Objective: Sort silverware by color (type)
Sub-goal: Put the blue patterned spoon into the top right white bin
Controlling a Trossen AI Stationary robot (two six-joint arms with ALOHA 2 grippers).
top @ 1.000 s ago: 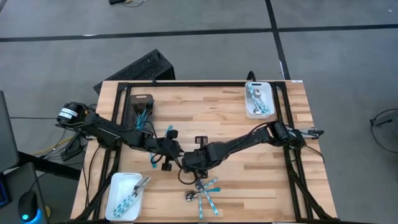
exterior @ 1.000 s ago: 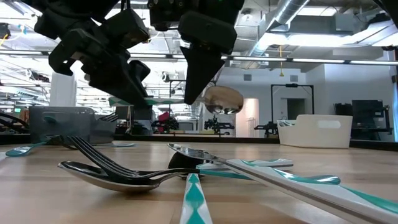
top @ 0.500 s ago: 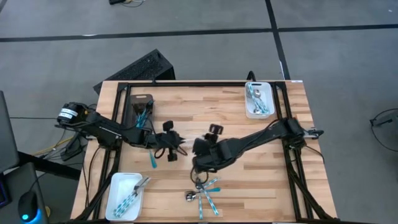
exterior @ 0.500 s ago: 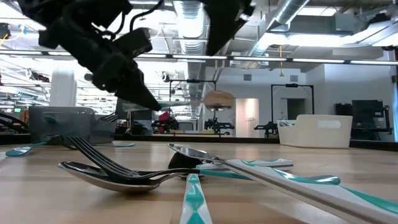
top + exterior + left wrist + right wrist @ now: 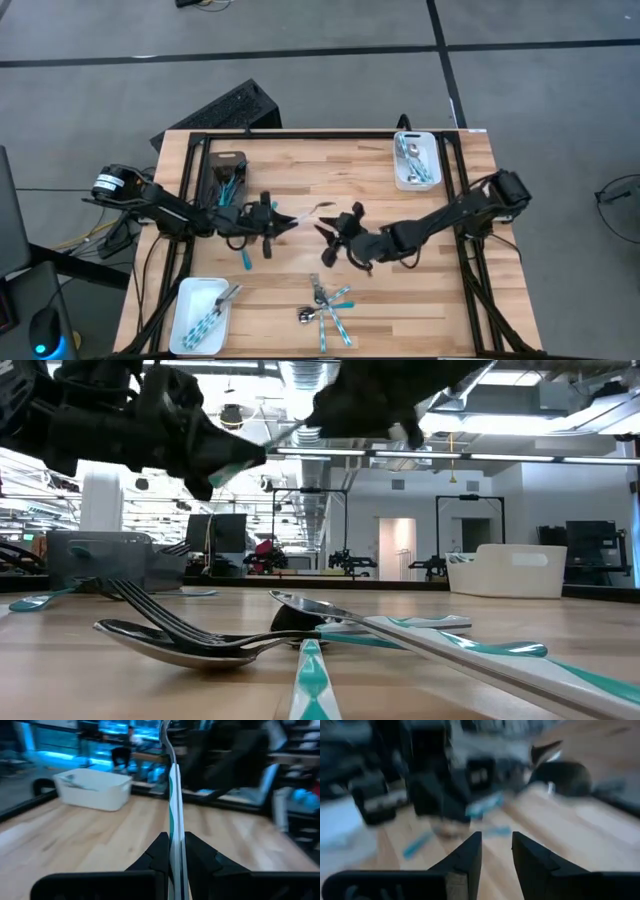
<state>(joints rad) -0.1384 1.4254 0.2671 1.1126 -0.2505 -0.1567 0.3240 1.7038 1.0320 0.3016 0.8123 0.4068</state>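
The fingers of my right gripper stop short of the spoon's silver head, so closing now would miss. My right gripper moves toward the head next, before it closes on the spoon's neck, where the handle begins.
My left gripper (image 5: 278, 222) hovers over the table's middle left, shut on a teal-handled spoon (image 5: 305, 212) whose silver head (image 5: 322, 207) points toward the right arm. My right gripper (image 5: 328, 232) stands open just right of that head, with nothing between its fingers (image 5: 470, 854). More silverware lies in a loose pile (image 5: 325, 308) near the front edge, the pieces resting across one another. A single teal-handled piece (image 5: 247, 260) lies flat on the wood below my left gripper. My left gripper pinches the spoon's teal handle (image 5: 173, 827) between its two fingers (image 5: 159, 851). The fingers are level and point toward the table's right, and the spoon runs straight out ahead of them. The spoon is lifted clear of the table, its head farthest from the gripper.
A white tray (image 5: 200, 315) with silverware sits at the front left. Another white tray (image 5: 415, 160) with silverware sits at the far right. A dark grey tray (image 5: 225, 172) holds teal-handled pieces at the far left. Bare wood lies between the pile and the far edge.
My right gripper, which carried the spoon a second ago, has let go of it, risen and drawn back toward the table's right and far side. My left gripper has taken the handle, tipped up to level, and now holds the spoon higher.
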